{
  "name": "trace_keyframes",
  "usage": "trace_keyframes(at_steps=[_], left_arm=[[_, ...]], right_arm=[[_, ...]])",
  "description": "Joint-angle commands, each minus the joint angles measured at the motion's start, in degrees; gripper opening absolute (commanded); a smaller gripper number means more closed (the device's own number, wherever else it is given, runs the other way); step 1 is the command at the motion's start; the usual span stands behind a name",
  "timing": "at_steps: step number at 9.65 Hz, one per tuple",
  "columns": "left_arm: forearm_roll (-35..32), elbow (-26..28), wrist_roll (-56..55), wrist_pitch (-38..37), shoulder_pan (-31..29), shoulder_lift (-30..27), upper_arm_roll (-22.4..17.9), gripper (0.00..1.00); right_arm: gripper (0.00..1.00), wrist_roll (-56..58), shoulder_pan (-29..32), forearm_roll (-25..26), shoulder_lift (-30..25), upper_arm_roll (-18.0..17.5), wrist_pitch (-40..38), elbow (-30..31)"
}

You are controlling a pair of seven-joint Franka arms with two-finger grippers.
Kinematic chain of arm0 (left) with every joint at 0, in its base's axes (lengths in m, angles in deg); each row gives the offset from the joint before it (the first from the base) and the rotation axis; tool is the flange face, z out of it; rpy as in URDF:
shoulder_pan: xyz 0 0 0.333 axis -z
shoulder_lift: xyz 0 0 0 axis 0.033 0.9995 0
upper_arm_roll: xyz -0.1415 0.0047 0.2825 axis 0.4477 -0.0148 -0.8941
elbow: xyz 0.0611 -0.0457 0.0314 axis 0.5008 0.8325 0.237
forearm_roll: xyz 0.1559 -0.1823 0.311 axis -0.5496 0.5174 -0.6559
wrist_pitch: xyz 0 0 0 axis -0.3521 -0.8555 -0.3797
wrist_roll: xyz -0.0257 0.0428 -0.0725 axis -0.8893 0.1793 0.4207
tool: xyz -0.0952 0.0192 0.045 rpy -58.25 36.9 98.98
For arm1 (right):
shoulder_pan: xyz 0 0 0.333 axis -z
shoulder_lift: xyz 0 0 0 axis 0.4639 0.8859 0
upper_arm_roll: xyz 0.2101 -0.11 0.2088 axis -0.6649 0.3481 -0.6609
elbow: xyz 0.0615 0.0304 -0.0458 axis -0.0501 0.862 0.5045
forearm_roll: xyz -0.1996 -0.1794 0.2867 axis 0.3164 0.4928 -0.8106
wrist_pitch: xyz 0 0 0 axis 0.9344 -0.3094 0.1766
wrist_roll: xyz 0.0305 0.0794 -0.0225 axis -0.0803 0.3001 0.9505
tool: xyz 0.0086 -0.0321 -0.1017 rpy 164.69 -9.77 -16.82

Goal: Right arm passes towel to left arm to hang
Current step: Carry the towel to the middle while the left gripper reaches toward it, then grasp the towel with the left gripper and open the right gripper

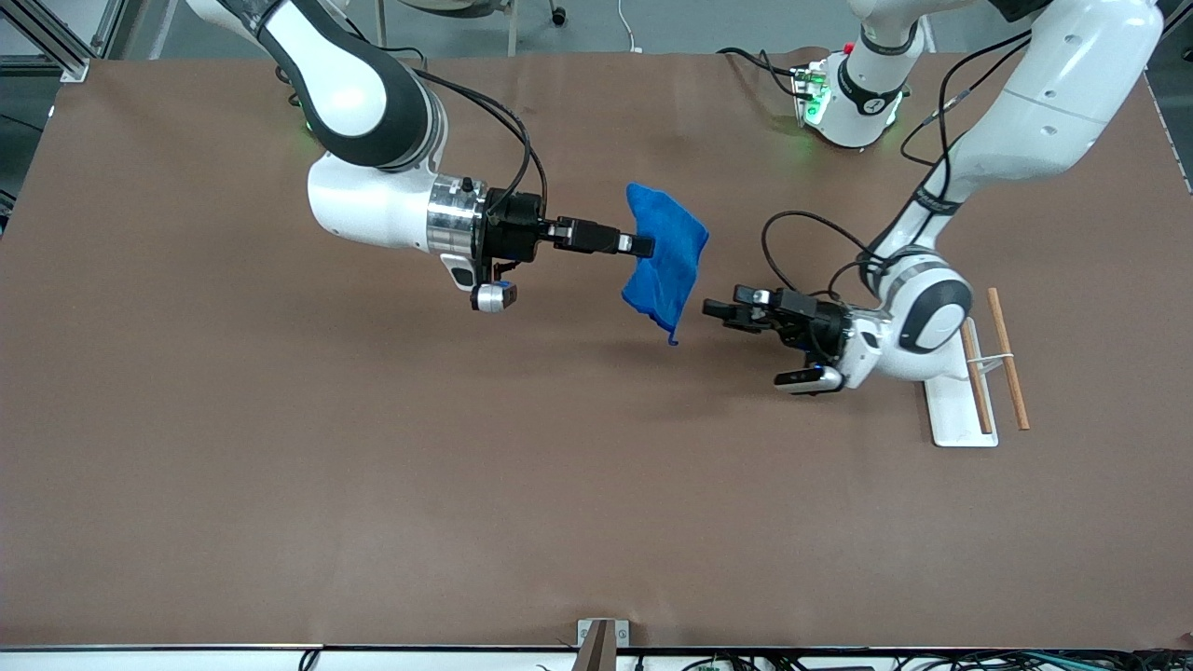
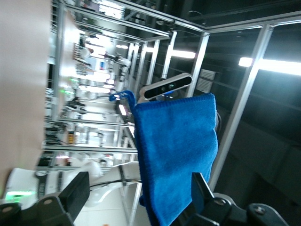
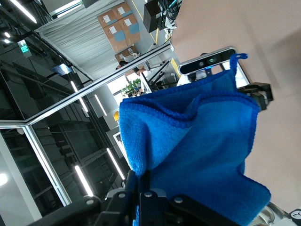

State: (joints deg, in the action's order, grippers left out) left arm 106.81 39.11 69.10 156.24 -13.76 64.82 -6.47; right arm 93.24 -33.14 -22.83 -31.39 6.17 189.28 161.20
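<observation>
My left gripper grabs the towel by its hemmed edge next, so the blue towel's small loop stays free to hang on the rack.
The bright blue towel hangs in the air over the middle of the table, with a small loop at its lowest corner. My right gripper is shut on its edge; in the right wrist view the towel spreads out from the pinched jaws of that gripper. My left gripper is open and points at the towel from the left arm's end, just short of the cloth. In the left wrist view the towel hangs between the spread fingers, close to one of them.
A white-based rack with two thin wooden rods stands on the brown table by the left arm's wrist. The left arm's base sits at the table's edge farthest from the front camera.
</observation>
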Motion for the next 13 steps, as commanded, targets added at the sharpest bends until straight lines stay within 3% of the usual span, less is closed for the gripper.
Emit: trace_keyframes(at_steps=[1, 2, 9, 11, 13], left_arm=[[3.4, 0.0, 0.9, -0.5, -0.3, 1.9, 3.1, 0.89], [3.8, 0.0, 0.8, -0.4, -0.3, 1.8, 3.5, 0.84], [4.0, -0.6, -0.3, -2.6, -1.9, 1.4, 4.2, 0.00], [3.9, -1.1, -0.6, -2.7, -3.1, 1.2, 4.3, 0.00], [3.4, -5.4, -7.5, -2.6, -3.3, 1.2, 4.0, 0.01]], right_arm=[[0.00, 1.7, 0.1, -2.1, 0.5, -0.6, 0.5, -0.5], [0.00, 1.7, 0.1, -2.1, 0.5, -0.6, 0.5, -0.5], [0.00, 1.7, 0.1, -2.0, 0.5, -0.6, 1.3, -0.5], [0.00, 1.7, 0.2, -2.0, 0.5, -0.6, 1.3, -0.6], [0.01, 1.5, 0.7, -1.8, 0.4, -0.6, 1.3, -0.5]])
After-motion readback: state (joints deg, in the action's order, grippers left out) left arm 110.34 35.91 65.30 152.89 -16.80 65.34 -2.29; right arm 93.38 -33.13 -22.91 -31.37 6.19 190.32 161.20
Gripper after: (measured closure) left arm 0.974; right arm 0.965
